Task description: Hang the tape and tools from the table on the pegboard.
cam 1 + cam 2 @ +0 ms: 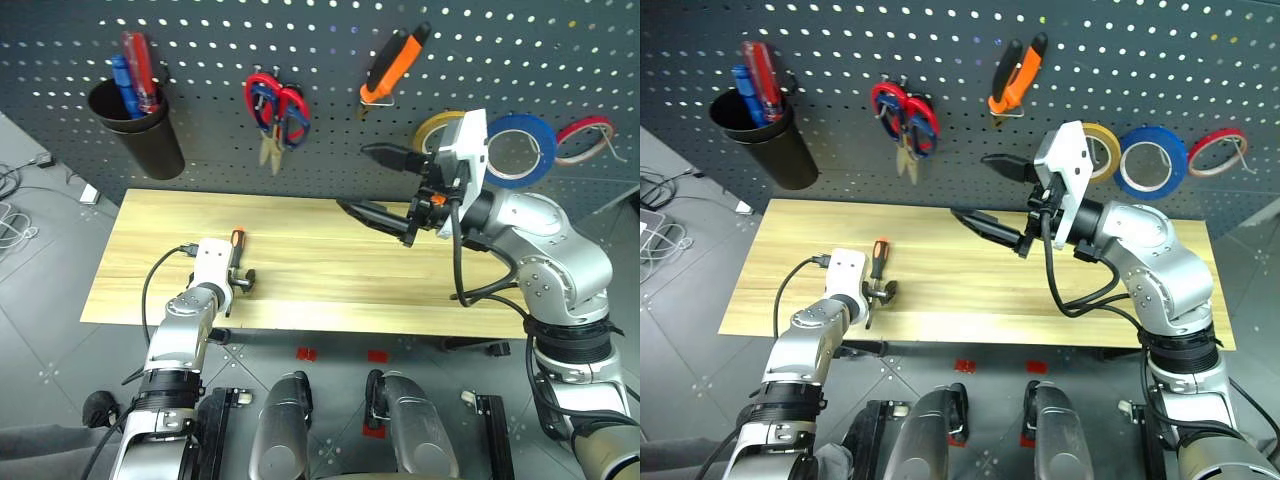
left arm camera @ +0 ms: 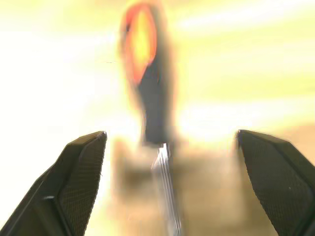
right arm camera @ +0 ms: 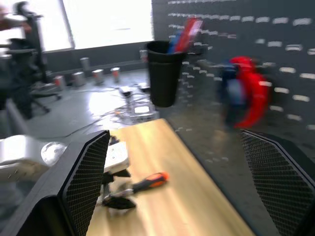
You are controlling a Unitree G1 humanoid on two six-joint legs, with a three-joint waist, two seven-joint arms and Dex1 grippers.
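Observation:
I need to grab the screwdriver by the lower end of its handle (image 2: pixel 156 129) with my left gripper next, beside the screwdriver's stem. Then I can put the screwdriver on the pegboard.
The slim screwdriver (image 1: pixel 237 242) with an orange-black handle lies on the pale wood table (image 1: pixel 330 285) near its left front. My left gripper (image 1: pixel 238 272) is down at it and open; in the left wrist view the screwdriver (image 2: pixel 153 105) lies between the wide-apart fingers (image 2: pixel 81 167), not gripped. On the dark pegboard (image 1: pixel 330 40) hang the orange-and-black pliers (image 1: pixel 395 60) and, to their right, the yellow-tan tape (image 1: pixel 437 124). My right gripper (image 1: pixel 352 178) hovers open and empty above the table, in front of the tape.
A black cup (image 1: pixel 140 130) with red and blue screwdrivers hangs at the board's left. Red-looped scissors (image 1: pixel 276 108) hang beside it. A blue tape roll (image 1: pixel 520 150) and a red one (image 1: pixel 587 133) hang at the far right.

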